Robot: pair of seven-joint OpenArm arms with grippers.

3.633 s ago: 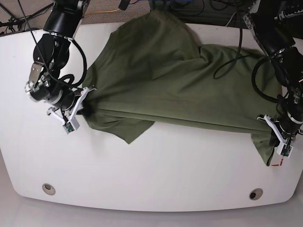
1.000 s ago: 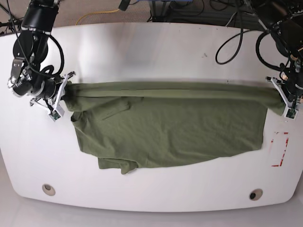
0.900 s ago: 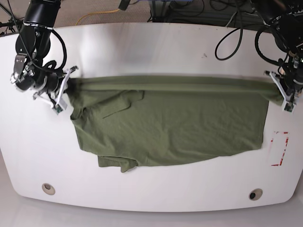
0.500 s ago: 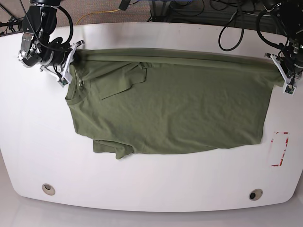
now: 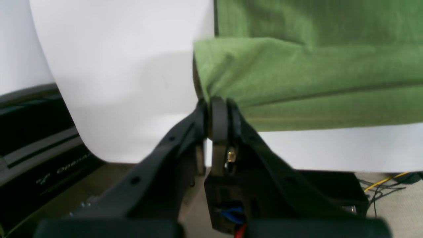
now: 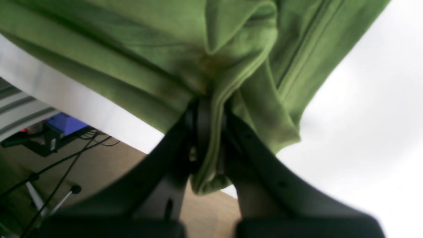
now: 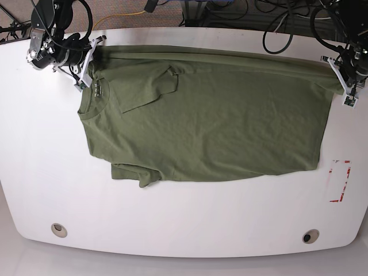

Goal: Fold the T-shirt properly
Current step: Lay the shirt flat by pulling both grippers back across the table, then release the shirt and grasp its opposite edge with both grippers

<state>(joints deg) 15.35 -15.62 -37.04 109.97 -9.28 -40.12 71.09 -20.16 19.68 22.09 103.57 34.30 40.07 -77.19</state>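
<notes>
The folded strip leading to my fingers lies over the shirt's flat body. The shirt's hem corner comes free now as my left gripper opens.
The olive-green T-shirt lies spread flat across the white table, collar to the left, one sleeve folded over near the top left and the other at the lower left. My right gripper is shut on the shirt's shoulder corner at the far left; the right wrist view shows bunched fabric pinched between the fingers of that gripper. My left gripper is shut on the hem corner at the far right; in the left wrist view that gripper pinches the fabric at its edge.
Red tape marks sit on the table at the right, just beyond the shirt. Two round holes lie near the front edge. Cables and a yellow cord run on the floor behind the table's far edge.
Both grippers have moved toward the table's far edge, pulling the shirt's top edge with them. The shirt has gone from bunched to stretched out flat.
</notes>
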